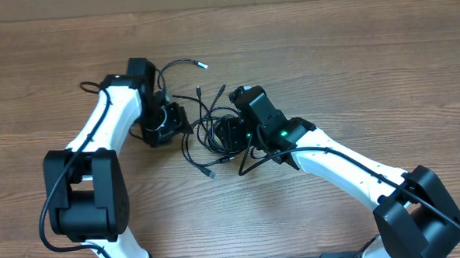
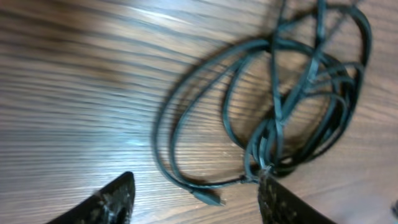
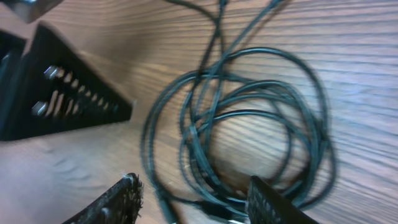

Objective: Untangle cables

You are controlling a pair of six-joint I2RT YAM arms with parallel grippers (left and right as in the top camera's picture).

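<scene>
The right gripper's fingers are above the loops on the tabletop in the right wrist view, so the gripper needs to go lower before it closes on them.
The cables (image 1: 210, 130) lie as a tangle of thin black loops on the wooden table, between my two grippers. In the left wrist view the loops (image 2: 292, 106) spread ahead, with a silver-tipped plug (image 2: 211, 198) between the fingers. My left gripper (image 2: 196, 193) is open, just left of the tangle (image 1: 171, 120). My right gripper (image 3: 193, 196) is open over the right side of the tangle (image 1: 232, 133), with several strands (image 3: 249, 124) lying between its fingers. Loose ends (image 1: 200, 66) reach toward the back.
The left gripper's black finger (image 3: 68, 99) shows in the right wrist view, close to the tangle's left side. Wooden table (image 1: 351, 54) extends around. Both arms' white links (image 1: 340, 159) reach in from the front.
</scene>
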